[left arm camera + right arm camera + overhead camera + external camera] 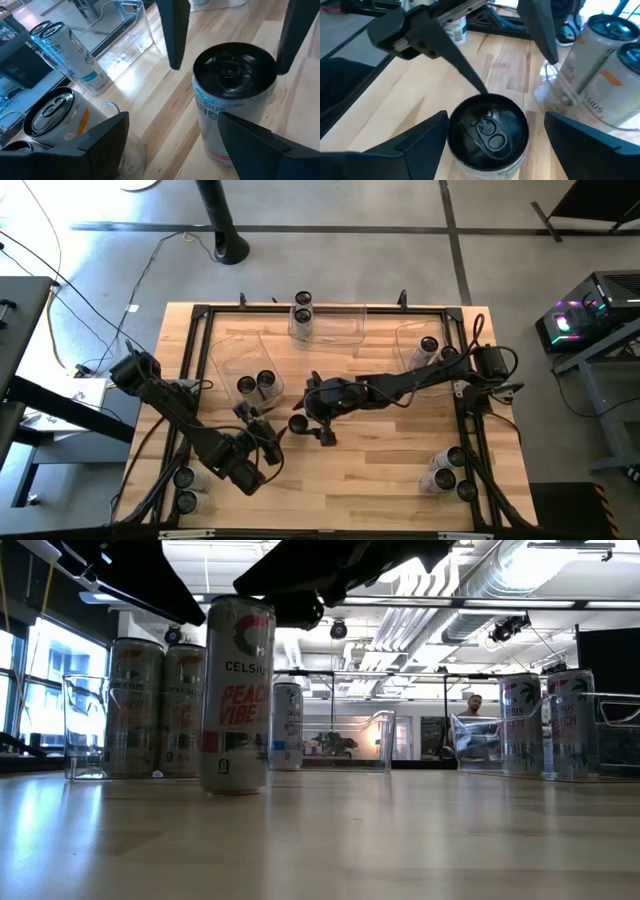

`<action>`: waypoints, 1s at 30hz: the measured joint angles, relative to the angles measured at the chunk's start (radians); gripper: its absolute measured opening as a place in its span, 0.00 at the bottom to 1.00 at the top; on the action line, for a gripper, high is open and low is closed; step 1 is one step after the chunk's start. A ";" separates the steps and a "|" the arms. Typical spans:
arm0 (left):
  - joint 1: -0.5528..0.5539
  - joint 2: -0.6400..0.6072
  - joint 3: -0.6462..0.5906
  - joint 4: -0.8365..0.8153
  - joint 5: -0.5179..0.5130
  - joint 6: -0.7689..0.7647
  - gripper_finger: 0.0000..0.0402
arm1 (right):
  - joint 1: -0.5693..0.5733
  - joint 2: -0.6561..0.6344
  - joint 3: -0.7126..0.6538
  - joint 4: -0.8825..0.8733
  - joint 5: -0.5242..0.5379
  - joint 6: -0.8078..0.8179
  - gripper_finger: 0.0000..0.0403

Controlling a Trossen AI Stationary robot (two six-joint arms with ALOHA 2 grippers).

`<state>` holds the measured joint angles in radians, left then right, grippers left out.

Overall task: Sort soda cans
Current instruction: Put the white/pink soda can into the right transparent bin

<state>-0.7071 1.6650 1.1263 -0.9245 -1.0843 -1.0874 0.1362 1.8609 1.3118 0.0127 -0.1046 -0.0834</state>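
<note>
This soda can needs to be sorted into the can's bin, so my right gripper will next take hold of it by its dark top end (pixel 298 423) (pixel 488 130).
One soda can (pixel 297 423) stands upright on its base on the wooden table's middle; the low view shows its "Peach Vibe" label (pixel 237 690). My right gripper (pixel 495 125) is open above it, one finger on either side of its dark top (pixel 487 129), and I see no touch. My left gripper (pixel 172 130) is open and empty, just toward the table's left and near edges from the can (pixel 232 95). The right gripper's fingers (pixel 172 30) show above the can in the left wrist view.
Clear bins: a left one (pixel 232 350) with two cans (pixel 256 383), a far one (pixel 340 325) with two cans (pixel 302 308), and a right one (pixel 410 340) with two cans (pixel 438 350). Loose cans stand near left (pixel 185 490) and near right (pixel 452 473).
</note>
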 joint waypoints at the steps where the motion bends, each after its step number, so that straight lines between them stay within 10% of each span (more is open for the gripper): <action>1: 0.000 0.000 0.000 0.003 0.000 0.000 0.75 | 0.002 -0.001 0.000 -0.009 0.005 0.000 0.81; 22: 0.000 -0.001 0.000 0.010 -0.014 -0.008 0.75 | 0.026 0.042 -0.002 0.055 0.077 -0.027 0.81; 30: -0.001 -0.001 0.000 0.011 -0.025 -0.008 0.75 | 0.028 0.058 -0.004 0.092 0.083 -0.015 0.65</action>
<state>-0.7082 1.6642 1.1267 -0.9136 -1.1091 -1.0950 0.1638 1.9186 1.3083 0.1048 -0.0216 -0.0986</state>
